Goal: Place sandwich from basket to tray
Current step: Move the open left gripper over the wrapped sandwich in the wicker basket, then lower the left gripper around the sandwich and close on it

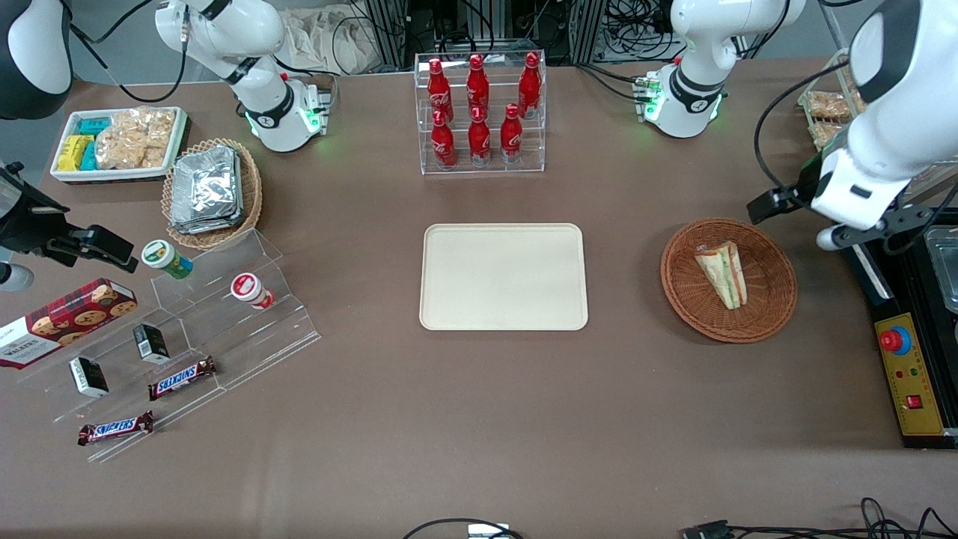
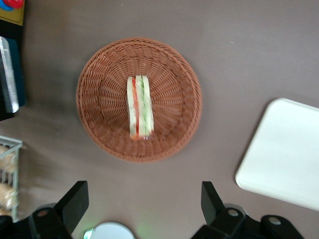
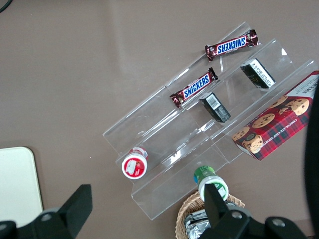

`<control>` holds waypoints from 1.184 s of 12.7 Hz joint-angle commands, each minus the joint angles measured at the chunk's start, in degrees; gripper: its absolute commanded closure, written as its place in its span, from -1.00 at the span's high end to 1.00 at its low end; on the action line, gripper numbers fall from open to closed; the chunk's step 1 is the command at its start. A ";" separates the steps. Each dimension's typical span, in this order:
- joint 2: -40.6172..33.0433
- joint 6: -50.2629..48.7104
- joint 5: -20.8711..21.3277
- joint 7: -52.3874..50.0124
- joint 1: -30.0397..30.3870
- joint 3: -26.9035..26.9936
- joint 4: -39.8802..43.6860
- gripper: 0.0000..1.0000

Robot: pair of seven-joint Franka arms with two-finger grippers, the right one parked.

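The sandwich needs to go on the cream tray (image 2: 286, 152), so my gripper should grab it by its wrapped end (image 2: 142, 135) next.
The sandwich (image 1: 722, 273), a pale wedge with green and red-orange stripes, lies in the reddish-brown wicker basket (image 1: 771, 307) toward the working arm's end of the table. The cream tray (image 1: 503, 275) lies flat mid-table with nothing on it. My gripper (image 1: 804, 217) hangs high above the table beside the basket, a little farther from the front camera than the sandwich. In the left wrist view the sandwich (image 2: 139, 107) rests on edge in the basket (image 2: 99, 129), a corner of the tray (image 2: 284, 154) shows, and the gripper (image 2: 143, 199) is open, its black fingers (image 2: 75, 201) wide apart with nothing between them.
A clear rack of red bottles (image 1: 480, 112) stands farther back than the tray. A tan basket of foil packets (image 1: 212, 191), a white dish of snack bags (image 1: 120, 142) and a tiered acrylic stand (image 1: 187, 329) sit toward the parked arm's end. A yellow control box (image 1: 909, 374) lies beside the basket.
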 commanded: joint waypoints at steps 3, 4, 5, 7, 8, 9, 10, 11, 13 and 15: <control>-2.95 24.69 1.36 0.93 -0.21 2.38 -22.88 1.00; -0.94 29.43 1.80 0.93 -0.21 2.99 -25.26 1.00; 1.61 34.62 2.32 0.93 -0.12 4.21 -27.54 1.00; 6.62 42.45 4.96 0.93 -0.21 6.50 -30.02 0.99; 8.90 44.93 5.05 0.93 -0.21 6.86 -30.20 0.99; 10.49 46.34 5.05 0.93 -0.21 7.30 -30.29 0.99; 11.03 46.36 5.05 0.84 -0.39 7.30 -30.29 0.99; 11.12 46.36 5.05 0.75 -0.56 7.21 -30.20 0.99; 11.21 46.36 5.05 0.84 -0.91 7.30 -30.20 0.99; 11.12 46.27 5.05 0.84 -0.91 7.30 -30.20 0.99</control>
